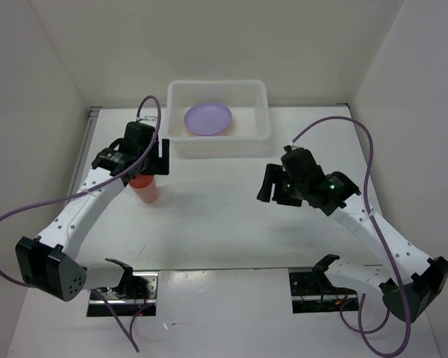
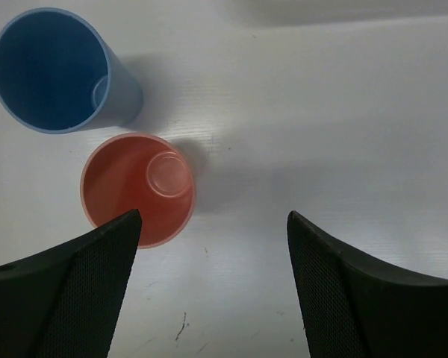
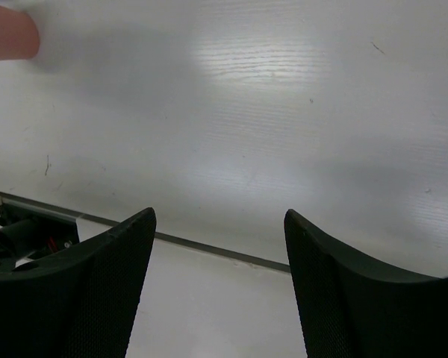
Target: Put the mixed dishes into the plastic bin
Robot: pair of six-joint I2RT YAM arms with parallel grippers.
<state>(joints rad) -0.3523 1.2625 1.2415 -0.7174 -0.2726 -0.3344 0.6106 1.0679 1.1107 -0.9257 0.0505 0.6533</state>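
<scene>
My left gripper is about to grip the small red cup by one side of its rim (image 1: pixel 153 179). That leaves the small red cup's base free to go into the bin (image 1: pixel 257 134).
The plastic bin (image 1: pixel 257 134) stands at the back of the table with a purple plate (image 1: pixel 207 118) in it; an orange edge shows under the plate. A red cup (image 2: pixel 138 188) and a blue cup (image 2: pixel 48 71) stand upright side by side on the table, both empty. My left gripper (image 2: pixel 213 224) hangs open above the table just right of the red cup, its left finger (image 2: pixel 82 283) overlapping the cup's rim in that view. From above, the red cup (image 1: pixel 144 188) shows below the left gripper (image 1: pixel 148 168); the blue cup is hidden there. My right gripper (image 1: pixel 275 190) is open and empty at mid-table.
White walls close the table in on three sides. A dark seam (image 3: pixel 209 250) runs across the table under the right gripper (image 3: pixel 218 220). Purple cables loop out from both arms. Two metal mounting plates (image 1: pixel 313 287) sit at the near edge.
</scene>
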